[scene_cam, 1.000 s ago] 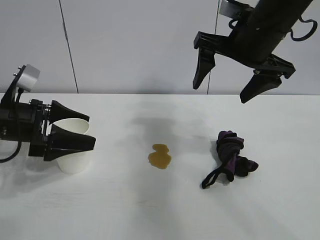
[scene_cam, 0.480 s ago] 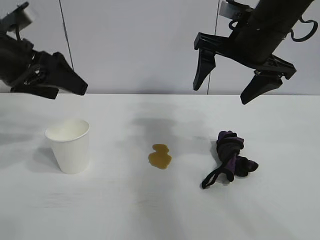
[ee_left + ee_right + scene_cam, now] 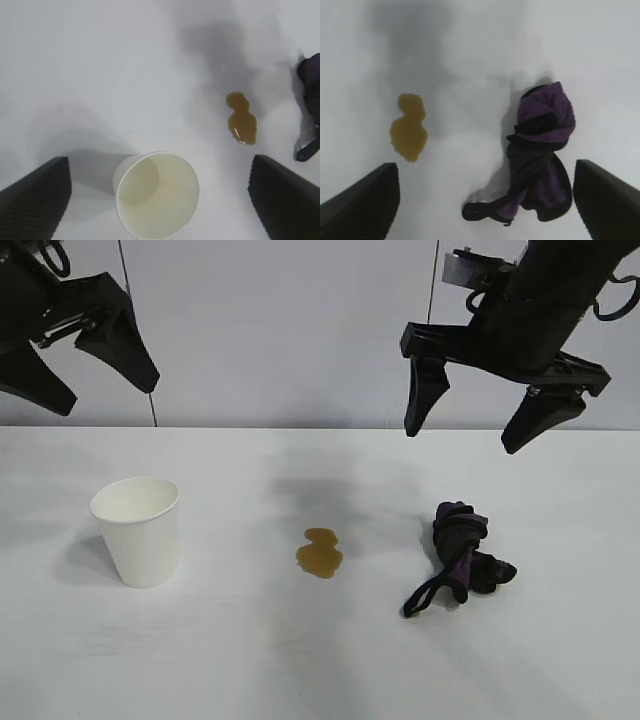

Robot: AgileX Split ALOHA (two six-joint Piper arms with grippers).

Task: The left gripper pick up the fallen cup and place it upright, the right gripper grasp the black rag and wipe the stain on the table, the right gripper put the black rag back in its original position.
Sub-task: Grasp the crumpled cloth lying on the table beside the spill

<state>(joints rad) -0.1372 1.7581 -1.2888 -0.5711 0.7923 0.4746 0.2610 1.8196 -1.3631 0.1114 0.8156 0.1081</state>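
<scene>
Next, my right gripper grabs the black rag's gathered middle (image 3: 460, 544) to wipe the stain. It stands up in a narrow fold while the rag's thin tail (image 3: 424, 598) lies slack.
The white paper cup (image 3: 138, 530) stands upright on the table (image 3: 250, 660) at the left; it also shows from above in the left wrist view (image 3: 157, 192). My left gripper (image 3: 95, 375) is open and empty, high above the cup at the upper left. The amber-brown stain (image 3: 320, 553) lies at the table's middle and shows in both wrist views (image 3: 241, 119) (image 3: 408, 127). The black rag (image 3: 462, 557) with purple tints lies to the right of the stain (image 3: 540, 160). My right gripper (image 3: 470, 435) is open and empty, high above the rag.
A grey wall with thin dark vertical lines stands behind the table. Bare white tabletop stretches between the cup, the stain and the rag, and along the front edge.
My left gripper has let go of the upright cup and risen up and away to the upper left. My right gripper has shifted slightly right and down above the rag.
</scene>
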